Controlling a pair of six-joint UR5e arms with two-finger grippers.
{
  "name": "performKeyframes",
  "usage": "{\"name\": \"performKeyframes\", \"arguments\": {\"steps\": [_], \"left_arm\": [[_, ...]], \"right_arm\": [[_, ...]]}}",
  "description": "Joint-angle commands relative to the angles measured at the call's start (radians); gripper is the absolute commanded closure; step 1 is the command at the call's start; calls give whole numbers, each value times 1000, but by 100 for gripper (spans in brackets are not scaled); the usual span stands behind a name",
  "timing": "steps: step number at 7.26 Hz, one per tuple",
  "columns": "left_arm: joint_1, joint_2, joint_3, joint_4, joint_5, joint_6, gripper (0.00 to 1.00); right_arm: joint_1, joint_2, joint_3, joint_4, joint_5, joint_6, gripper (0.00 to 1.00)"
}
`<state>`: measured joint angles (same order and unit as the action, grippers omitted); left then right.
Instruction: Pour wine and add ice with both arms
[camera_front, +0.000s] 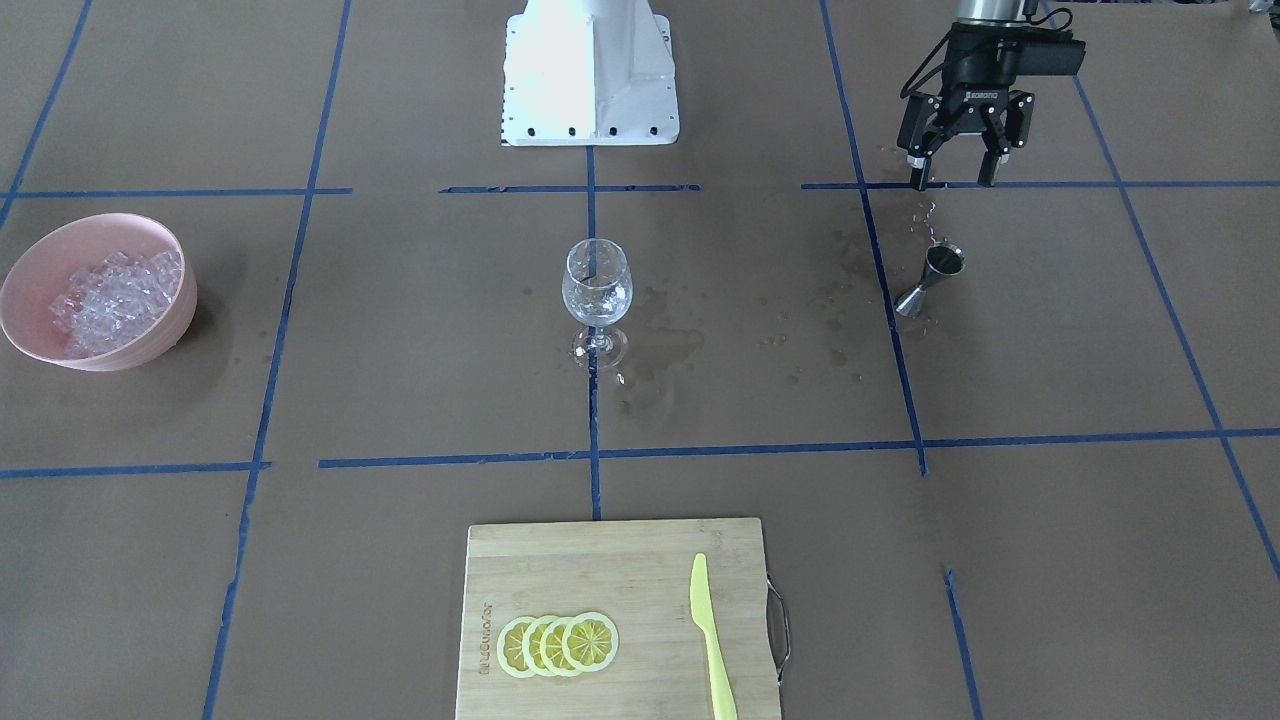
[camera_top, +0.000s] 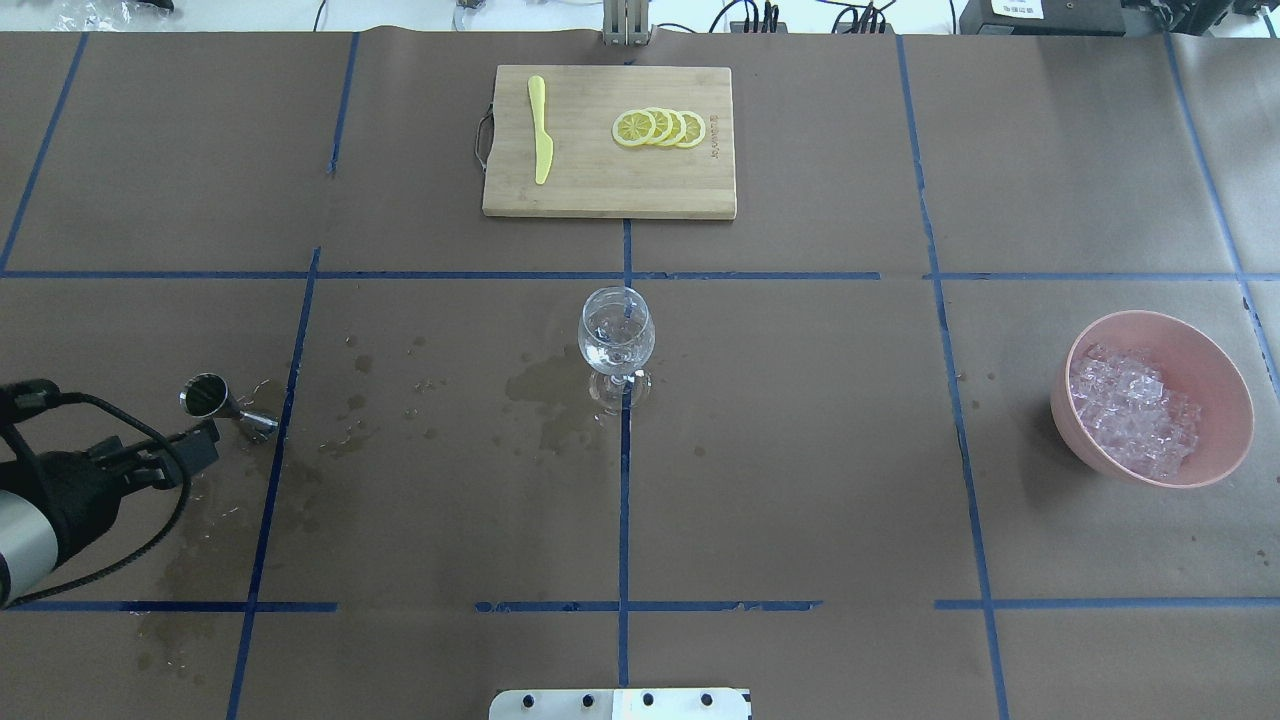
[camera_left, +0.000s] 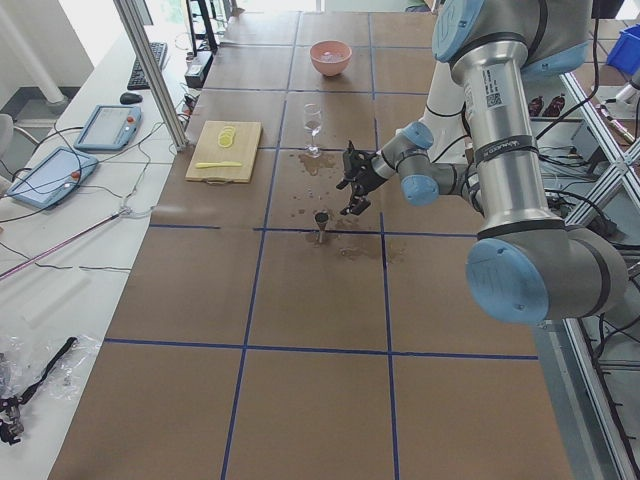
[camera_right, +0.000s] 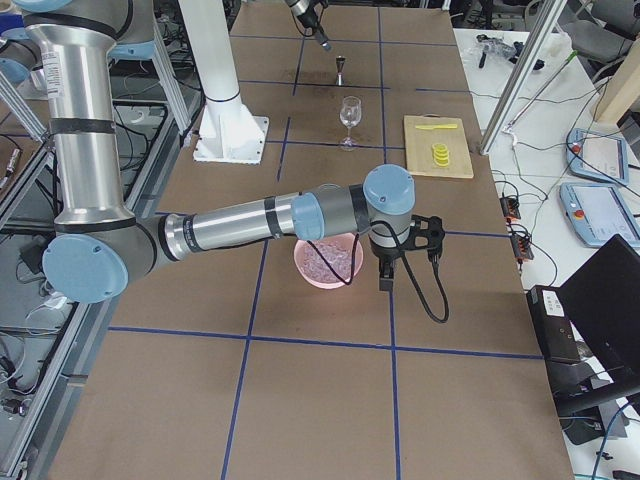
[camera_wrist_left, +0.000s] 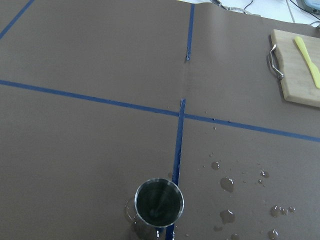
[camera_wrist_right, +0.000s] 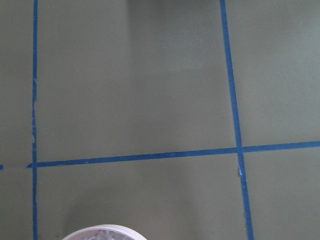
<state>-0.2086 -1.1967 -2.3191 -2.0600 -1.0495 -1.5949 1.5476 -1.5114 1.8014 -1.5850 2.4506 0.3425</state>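
I next need to grab the jigger with my left gripper by its narrow middle (camera_front: 924, 284), because both cups of the jigger (camera_front: 938, 280) widen outward in sloping cones.
A clear stemmed glass (camera_front: 597, 290) stands at the table's middle with a little clear wine in it; it also shows in the overhead view (camera_top: 616, 335). A steel jigger (camera_front: 938, 280) stands upright on the wet tabletop. My left gripper (camera_front: 954, 180) hangs open and empty just behind the jigger, apart from it. The left wrist view looks down into the jigger (camera_wrist_left: 160, 202). Ice (camera_front: 115, 295) fills a pink bowl (camera_front: 170, 335). My right gripper (camera_right: 385, 278) hangs open at the bowl's (camera_right: 328, 262) outer side.
A wooden cutting board (camera_front: 600, 560) with lemon slices (camera_front: 558, 643) and a yellow knife (camera_front: 710, 635) lies at the far side from the robot. The white base block (camera_front: 590, 75) stands behind the glass. Wet spots (camera_top: 545, 395) lie between jigger and glass.
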Motion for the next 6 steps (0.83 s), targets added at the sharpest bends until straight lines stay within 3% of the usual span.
{"name": "performKeyframes", "arguments": {"steps": [1,3,6], "left_arm": [[122,-46,38,145,185,-144,0],[155,-144,179,176,336,-219,0],[155,-191,314,181,492,-295,0]], "right_arm": [[-93,-3,94,-1,-22,192,0],[-142,-10,154,-4,-33,272,0],[-266,-3,246,-56,-97,407,0]]}}
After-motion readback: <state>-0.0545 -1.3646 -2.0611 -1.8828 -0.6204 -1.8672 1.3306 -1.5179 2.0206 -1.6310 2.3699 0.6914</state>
